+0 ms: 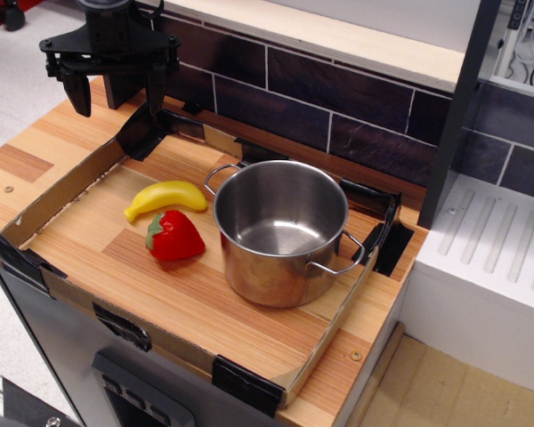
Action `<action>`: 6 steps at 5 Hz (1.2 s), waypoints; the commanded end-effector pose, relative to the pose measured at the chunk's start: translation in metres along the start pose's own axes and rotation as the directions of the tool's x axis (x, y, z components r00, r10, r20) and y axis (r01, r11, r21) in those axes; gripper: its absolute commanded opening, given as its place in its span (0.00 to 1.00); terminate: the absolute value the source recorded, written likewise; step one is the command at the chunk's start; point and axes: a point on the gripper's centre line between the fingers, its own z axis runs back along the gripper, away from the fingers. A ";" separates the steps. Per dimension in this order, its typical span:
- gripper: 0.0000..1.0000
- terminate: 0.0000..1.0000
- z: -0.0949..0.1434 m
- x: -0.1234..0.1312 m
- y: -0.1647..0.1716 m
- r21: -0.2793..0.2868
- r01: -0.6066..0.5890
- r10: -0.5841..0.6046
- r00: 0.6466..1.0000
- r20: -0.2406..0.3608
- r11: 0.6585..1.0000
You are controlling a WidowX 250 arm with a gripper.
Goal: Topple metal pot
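Note:
I need to topple the metal pot (pixel 280 229), so my gripper should next grip the pot's rim between the two wire loop handles.
The metal pot (pixel 280 229) stands upright on the wooden counter inside a low cardboard border, right of centre. It is shiny steel, empty, with two wire loop handles at the rim. My gripper (pixel 116 89) is black and hangs at the upper left, well above and to the left of the pot. Its two fingers (pixel 78 92) are spread apart and hold nothing.
A yellow toy banana (pixel 165 197) and a red toy strawberry (pixel 174 236) lie just left of the pot. The cardboard border (pixel 67 189) rings the work area. A dark tiled wall (pixel 338 98) runs behind. A white drainboard (pixel 494 249) lies to the right.

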 end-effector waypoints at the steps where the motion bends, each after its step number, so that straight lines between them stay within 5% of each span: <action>1: 1.00 0.00 0.000 0.000 0.000 0.000 0.000 0.000 1.000 0.000 1.000; 2: 1.00 0.00 0.030 -0.004 -0.004 -0.004 -0.081 0.081 0.996 0.041 0.997; 4: 1.00 0.00 0.078 -0.029 -0.013 -0.062 -0.091 0.088 0.995 -0.051 0.994; 6: 1.00 0.00 0.095 -0.073 -0.014 -0.131 -0.171 0.170 0.985 -0.022 0.977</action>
